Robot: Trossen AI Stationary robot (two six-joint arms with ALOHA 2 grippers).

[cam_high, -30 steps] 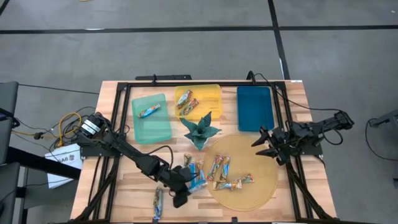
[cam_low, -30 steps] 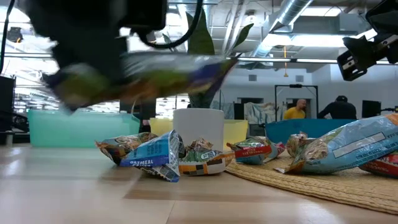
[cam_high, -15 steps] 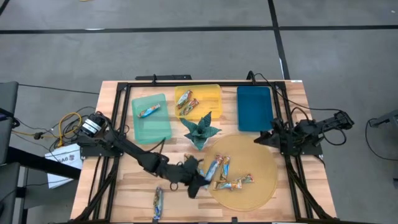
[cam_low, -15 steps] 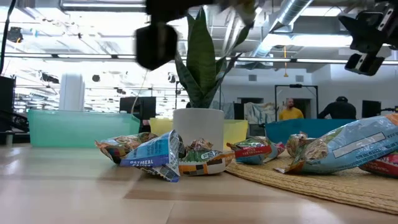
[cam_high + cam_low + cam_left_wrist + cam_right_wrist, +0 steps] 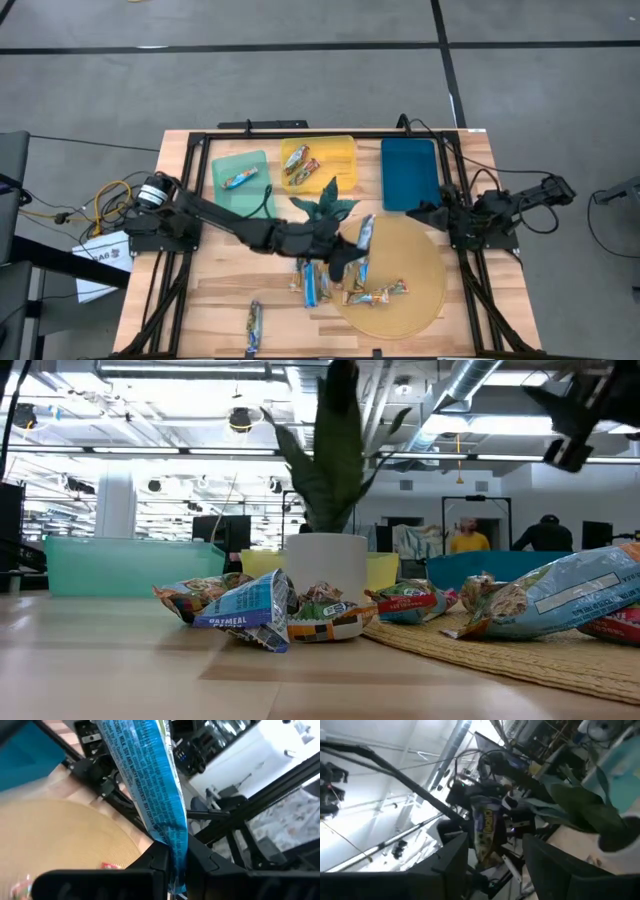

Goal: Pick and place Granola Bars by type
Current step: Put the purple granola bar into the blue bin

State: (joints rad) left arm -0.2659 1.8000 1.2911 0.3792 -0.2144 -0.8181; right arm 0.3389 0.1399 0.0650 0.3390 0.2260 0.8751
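Observation:
My right gripper grabs the bar's free crimped end [image 5: 366, 222] next, to bring the blue granola bar over to the blue tray [image 5: 410, 173].
My left gripper [image 5: 352, 250] reaches over the round woven mat [image 5: 420, 300], next to the plant [image 5: 322, 208], and is shut on a bright blue granola bar [image 5: 365, 232]; the left wrist view shows that bar [image 5: 150, 785] close up. More bars lie flat by the mat's left edge [image 5: 310, 282] and on the mat [image 5: 377, 293], and one lies alone near the table's near edge [image 5: 253, 325]. One bar lies in the green tray [image 5: 240, 178], and multicoloured bars lie in the yellow tray [image 5: 300, 166]. My right gripper [image 5: 425, 212] waits open beside the blue tray [image 5: 410, 173]. My left gripper pinches the blue bar's lower end [image 5: 174, 851] between its two fingers [image 5: 155, 862]. The bar is lifted clear of the table. It stands out beyond the fingertips, its free end [image 5: 117, 730] pointing toward the table's far right.
The potted plant [image 5: 320, 570] stands mid-table between the trays and the mat. The low view shows a heap of bars [image 5: 255, 610] before the pot and a large blue bar [image 5: 560, 595] on the mat. Black frame rails run along both table sides.
My left gripper has carried the blue bar from the near-left part of the table, rightward and toward the far edge, over the mat, keeping it clear of the table. My right gripper has shifted a little toward the far edge.

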